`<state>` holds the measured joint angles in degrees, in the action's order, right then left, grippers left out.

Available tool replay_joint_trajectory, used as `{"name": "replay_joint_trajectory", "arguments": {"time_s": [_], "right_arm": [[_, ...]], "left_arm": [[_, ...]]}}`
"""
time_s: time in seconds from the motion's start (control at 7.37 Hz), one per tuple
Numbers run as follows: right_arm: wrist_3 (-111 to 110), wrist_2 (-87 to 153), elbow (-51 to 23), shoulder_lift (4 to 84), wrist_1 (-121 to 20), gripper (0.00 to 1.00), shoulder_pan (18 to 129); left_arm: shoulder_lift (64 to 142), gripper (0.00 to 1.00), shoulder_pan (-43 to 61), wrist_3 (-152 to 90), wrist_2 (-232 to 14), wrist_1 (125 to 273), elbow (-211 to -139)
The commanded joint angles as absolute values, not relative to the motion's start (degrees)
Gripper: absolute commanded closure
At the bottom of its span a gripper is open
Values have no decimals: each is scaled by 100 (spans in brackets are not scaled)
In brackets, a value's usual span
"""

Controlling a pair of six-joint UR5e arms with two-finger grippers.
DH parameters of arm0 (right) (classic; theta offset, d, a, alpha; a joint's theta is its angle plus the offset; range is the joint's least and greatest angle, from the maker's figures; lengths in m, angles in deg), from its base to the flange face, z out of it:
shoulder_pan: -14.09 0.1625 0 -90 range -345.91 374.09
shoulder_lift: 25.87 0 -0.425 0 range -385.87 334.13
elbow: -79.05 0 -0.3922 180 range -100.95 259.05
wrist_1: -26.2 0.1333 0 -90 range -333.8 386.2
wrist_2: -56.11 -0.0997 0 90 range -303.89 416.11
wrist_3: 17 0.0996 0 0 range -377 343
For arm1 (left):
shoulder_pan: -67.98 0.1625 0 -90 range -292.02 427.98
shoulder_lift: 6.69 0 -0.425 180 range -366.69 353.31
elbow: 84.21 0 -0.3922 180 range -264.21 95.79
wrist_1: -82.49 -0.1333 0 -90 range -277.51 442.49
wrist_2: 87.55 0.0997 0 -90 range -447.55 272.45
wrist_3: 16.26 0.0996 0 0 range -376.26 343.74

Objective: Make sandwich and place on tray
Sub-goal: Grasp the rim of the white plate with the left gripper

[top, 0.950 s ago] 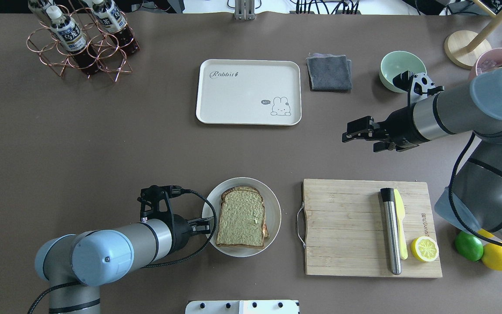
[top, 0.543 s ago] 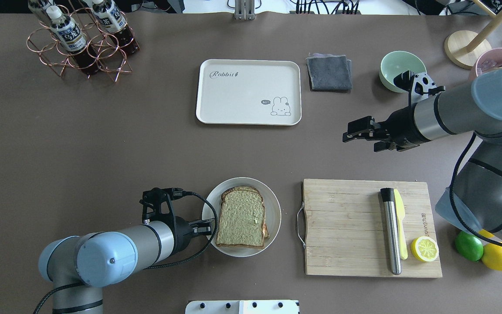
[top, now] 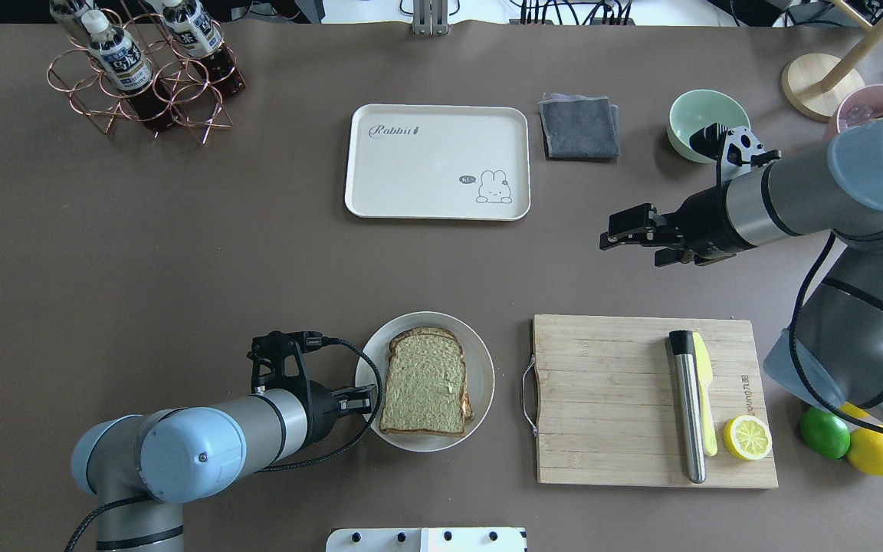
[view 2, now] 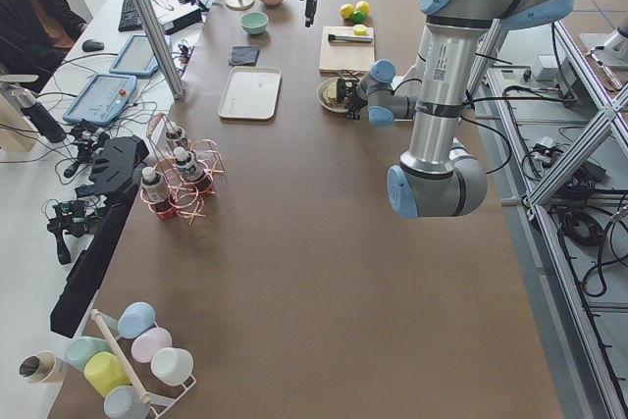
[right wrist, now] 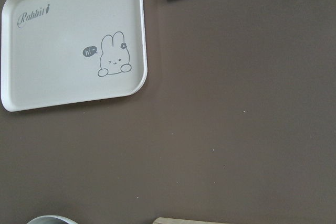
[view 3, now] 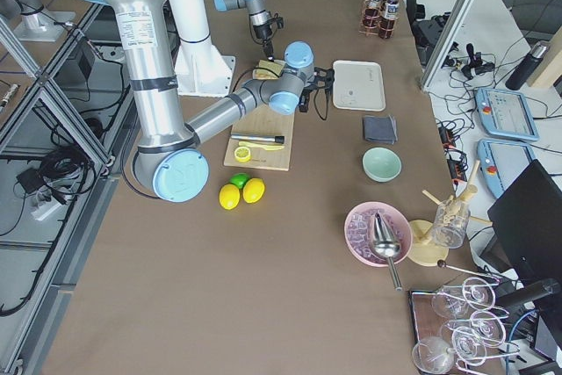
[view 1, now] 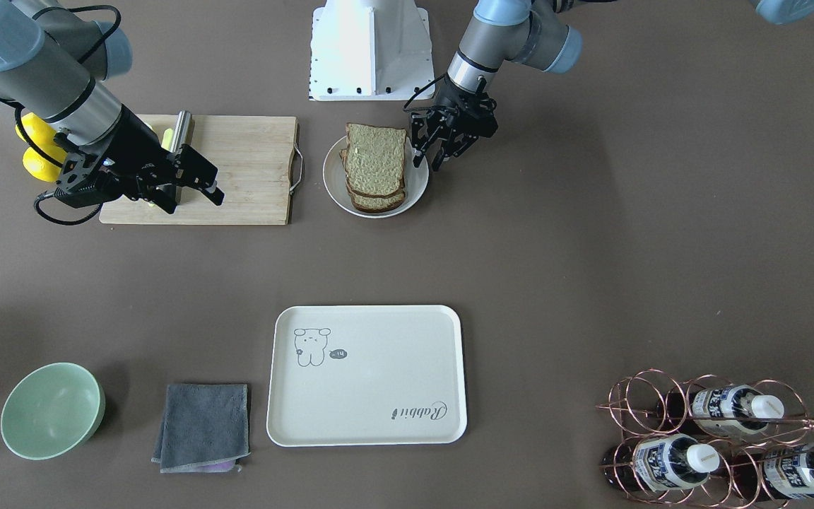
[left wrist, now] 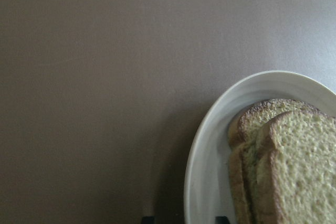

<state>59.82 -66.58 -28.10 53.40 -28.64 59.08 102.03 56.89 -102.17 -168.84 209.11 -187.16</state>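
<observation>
I should next take hold of the round white plate by its rim [view 1: 425,179] with my left gripper, so that the sandwich can ride undisturbed to the tray [view 1: 367,373].
The sandwich [top: 425,381] lies on a round white plate [top: 481,360]: stacked brown-crusted bread slices, with a sliver of the lower slice showing at the right edge. It also shows in the front view [view 1: 375,166] and the left wrist view [left wrist: 294,166]. My left gripper [top: 359,399] is open and empty, low beside the plate's left rim and apart from the bread. The cream tray [top: 438,161] with "Rabbit" lettering lies bare at the table's far middle. My right gripper [top: 612,234] is open and empty, hovering between the tray and the cutting board.
A wooden cutting board [top: 610,399] right of the plate holds a steel-handled tool [top: 688,406], a yellow knife and a lemon half [top: 746,437]. A lime [top: 825,432] and two lemons lie beyond it. A grey cloth [top: 579,126], a green bowl [top: 698,115] and a copper bottle rack [top: 142,69] stand at the back.
My left arm has sunk slightly. My right gripper has barely moved. Nothing was grasped or released.
</observation>
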Motion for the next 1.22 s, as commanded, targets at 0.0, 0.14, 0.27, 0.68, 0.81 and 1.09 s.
{"name": "replay_joint_trajectory", "arguments": {"time_s": [0.0,0.14,0.27,0.68,0.81,1.09], "right_arm": [[5981,-6667,-2809,5323,-2864,1,5909],[5981,-6667,-2809,5323,-2864,1,5909],[5981,-6667,-2818,5332,-2864,1,5917],[5990,-6667,-2853,5358,-2855,1,5935],[5990,-6667,-2896,5384,-2855,1,5944],[5990,-6676,-2923,5402,-2864,1,5952]], "left_arm": [[10204,70,5682,-10204,-16884,21142,-18555],[10212,78,5682,-10213,-16884,21142,-18563],[10238,100,5682,-10213,-16884,21151,-18572],[10247,100,5629,-10195,-16937,21142,-18686],[10265,100,5621,-10195,-16937,21134,-18730],[10256,100,5542,-10195,-16946,21072,-18878]]}}
